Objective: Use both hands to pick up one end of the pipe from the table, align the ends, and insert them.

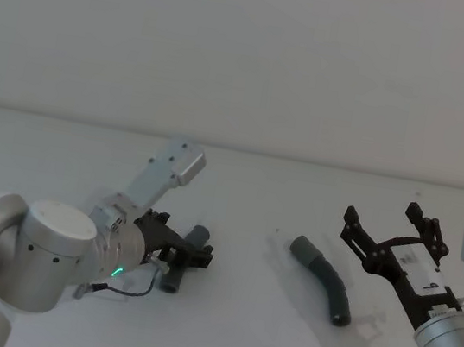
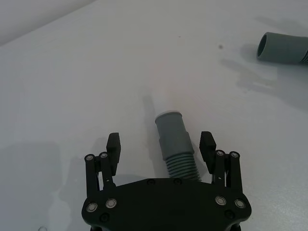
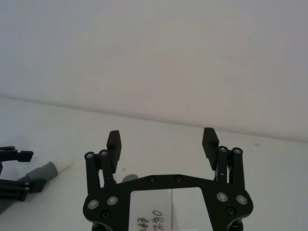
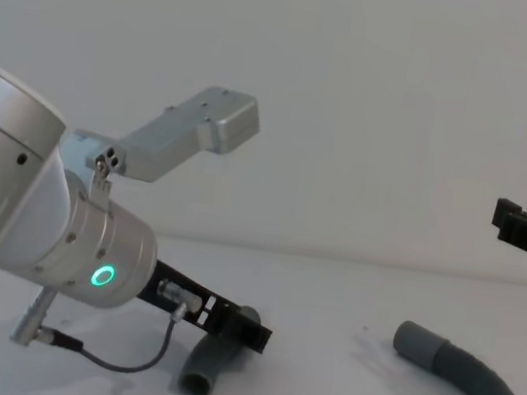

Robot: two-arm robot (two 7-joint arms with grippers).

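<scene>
The shorter pipe's whitish tip needs to go into the longer piece's collar. My left gripper will grab that pipe by its smooth grey cuff next.
The shorter pipe piece lies on the white table at the left. My left gripper is down at the table and open. Its fingers straddle the piece's ribbed part with a gap on each side, and the whitish-tipped end points past them. The longer arched piece lies right of centre, its wider collar towards the shorter piece. My right gripper hangs open above the table, to the right of the longer piece and holding nothing.
A black cable hangs in a loop from the left wrist. A bare stretch of table separates the two pipe pieces. The pale wall rises behind the table's far edge.
</scene>
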